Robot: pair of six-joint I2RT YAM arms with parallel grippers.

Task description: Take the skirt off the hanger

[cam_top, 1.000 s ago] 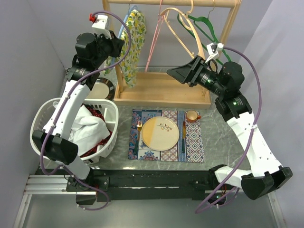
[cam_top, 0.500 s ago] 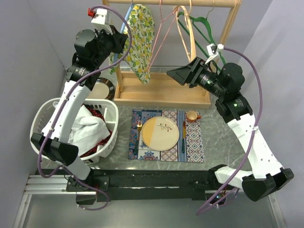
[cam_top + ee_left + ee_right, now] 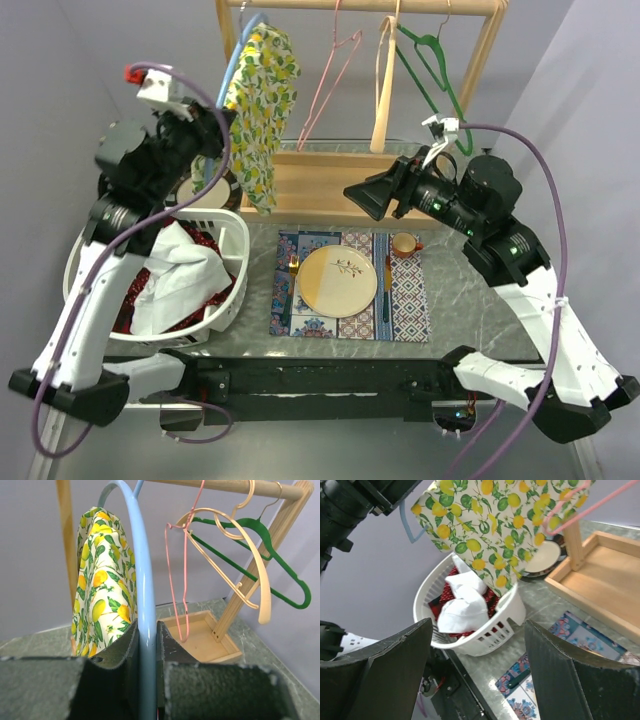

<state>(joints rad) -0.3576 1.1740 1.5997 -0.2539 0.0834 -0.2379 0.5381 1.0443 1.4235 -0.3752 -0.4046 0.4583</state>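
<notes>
I will next grab the lemon-print skirt with my right gripper by its free lower edge, away from the blue hanger, to pull the skirt off.
The lemon-print skirt hangs on a light blue hanger, held away from the wooden rail at the rack's left end. My left gripper is shut on the blue hanger, with the skirt just left of the jaws. My right gripper is open and empty, held above the placemat and pointing left toward the skirt. The skirt's lower edge hangs just above the basket rim in the right wrist view.
A white laundry basket with white and red clothes stands at the left. The wooden rack carries pink, tan and green hangers. A placemat with plate, cutlery and cup lies in front.
My left arm has pulled the blue hanger and skirt left and toward the near side. The other hangers have swung back. My right gripper has dropped slightly.
</notes>
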